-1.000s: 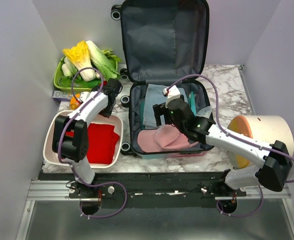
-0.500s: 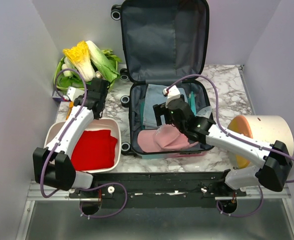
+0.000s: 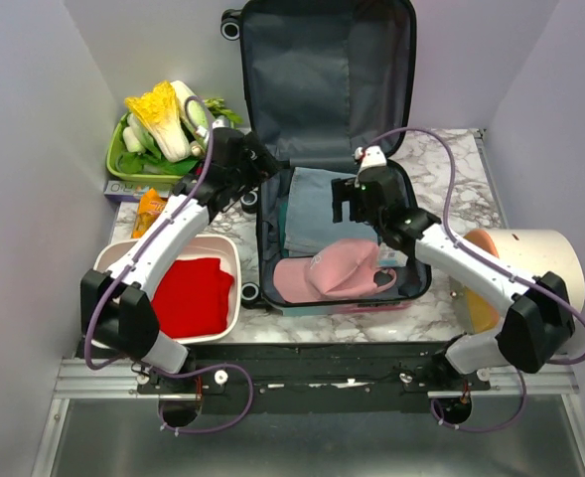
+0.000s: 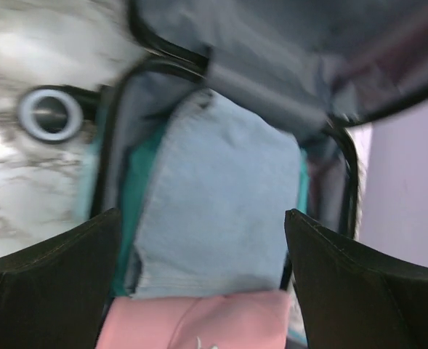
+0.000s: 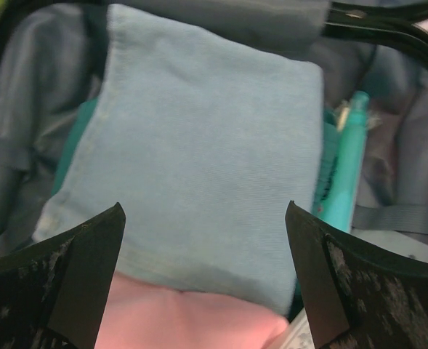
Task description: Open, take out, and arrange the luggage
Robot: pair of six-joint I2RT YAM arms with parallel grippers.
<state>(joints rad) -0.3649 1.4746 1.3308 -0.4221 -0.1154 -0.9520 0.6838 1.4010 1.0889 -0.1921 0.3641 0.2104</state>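
Observation:
Next, my right gripper grabs the cloth's edge beside the teal pen to take out the blue-grey cloth [image 3: 317, 209], leaving the opposite edge for my left gripper.
The luggage [image 3: 327, 70] lies open, its lid upright against the back wall and its base [image 3: 265, 243] on the marble table. Inside are a folded blue-grey cloth [image 3: 317, 209], a pink cap [image 3: 332, 276] and a teal pen [image 5: 344, 167]. My left gripper [image 3: 262, 164] hovers open at the base's back left corner, beside the blue-grey cloth [image 4: 221, 196], near a wheel [image 4: 50, 115]. My right gripper [image 3: 350, 211] hangs open above the blue-grey cloth [image 5: 206, 145], holding nothing.
A white basin [image 3: 108, 263] holding a red cloth [image 3: 188, 296] stands left of the suitcase. A green tray [image 3: 118, 159] of vegetables sits at the back left, with an orange item [image 3: 148, 204] beside it. A cream cylindrical container [image 3: 525, 260] lies at the right.
My left gripper opened and swung from beside the basin to the suitcase's back left corner. My right gripper moved further back over the blue-grey cloth.

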